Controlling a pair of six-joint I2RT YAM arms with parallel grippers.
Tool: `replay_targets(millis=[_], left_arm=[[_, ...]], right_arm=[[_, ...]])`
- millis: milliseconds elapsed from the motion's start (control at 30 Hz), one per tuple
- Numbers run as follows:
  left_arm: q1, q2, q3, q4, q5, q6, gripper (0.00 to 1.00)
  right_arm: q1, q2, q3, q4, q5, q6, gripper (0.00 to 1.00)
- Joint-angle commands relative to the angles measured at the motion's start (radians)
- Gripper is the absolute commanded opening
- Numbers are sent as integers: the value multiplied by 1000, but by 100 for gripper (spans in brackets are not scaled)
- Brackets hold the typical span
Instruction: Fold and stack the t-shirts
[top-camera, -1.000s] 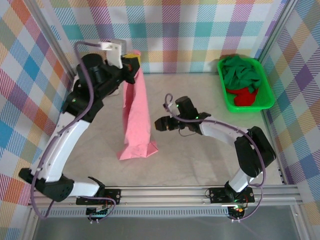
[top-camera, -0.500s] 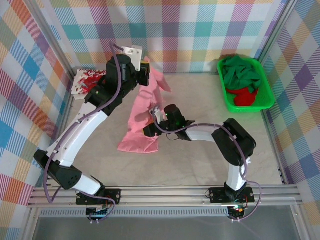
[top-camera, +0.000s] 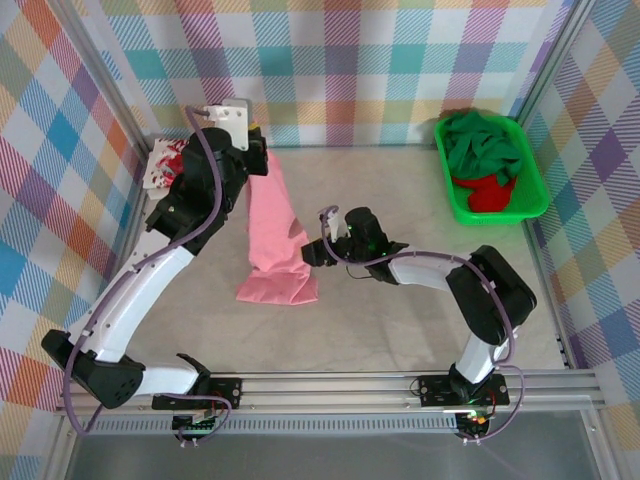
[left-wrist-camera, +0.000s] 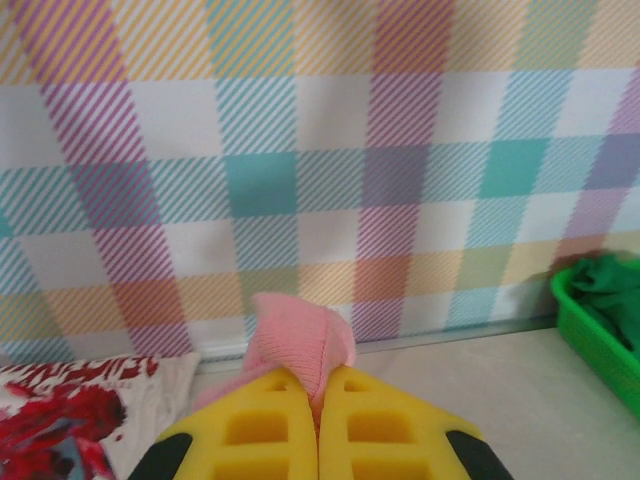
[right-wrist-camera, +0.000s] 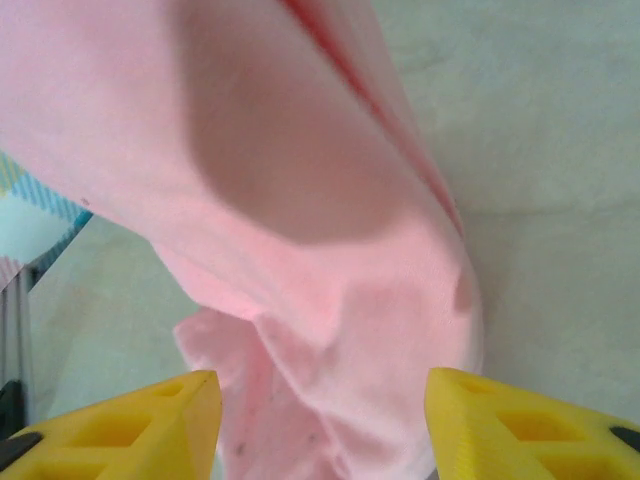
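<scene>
I need to spread the shirt for folding, so I should next grab the pink t-shirt's loose lower edge with my right gripper, away from my left gripper.
The salmon-pink t-shirt hangs from my left gripper, its lower end resting crumpled on the table. In the left wrist view the left gripper is shut on a fold of the pink cloth. My right gripper is at the shirt's right edge, low down. In the right wrist view the right gripper is open, its yellow fingers wide apart with loose pink cloth bulging between them. The white t-shirt with red print lies at the back left. Dark green and red t-shirts lie in the tray.
The bright green plastic tray stands at the back right, its corner visible from the left wrist. Checked walls close the table on three sides. A metal rail runs along the near edge.
The left gripper has swung left and the pink shirt now hangs straighter. The right gripper has drawn back a little to the right, and its jaws have narrowed.
</scene>
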Motion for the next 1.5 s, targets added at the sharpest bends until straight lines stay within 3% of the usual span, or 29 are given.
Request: replay_targets(millis=[0,133,300,533,600,733,833,933,1100,1267,1467], left_arm=[[32,-13,-38,47,-39,10,0],[63,-33,-83,53,-57,-2,0],[102,-46,-103,47,-62,-23,0],[112,-43,-109,39,-50,-38,0],[112,-40,-111,35,-49,-41,0],[115,-42,-111,27,-55,-41,0],[119,-55,-119,28,-58,-45,0],[128,-84,-138,36,-95,-63,0],[157,-193,-236,92,-75,-67,0],[170,-325,-300,108,-8,-63,0],[170,-443,-289,74,-27,-15,0]], right_arm=[[14,36,-67,-72,-93,-1,56],[15,26,-120,-125,-78,13,55],[33,65,-54,-305,-169,-115,57],[68,143,21,-324,-125,-128,55],[72,166,43,-310,-122,-112,48],[79,196,73,-313,-111,-100,22],[79,170,63,-316,-72,-90,9],[56,77,23,-308,-23,-64,0],[-55,-175,-41,-371,-32,-40,0],[-87,-479,28,-597,78,-130,0],[-168,-744,167,-787,203,-167,0]])
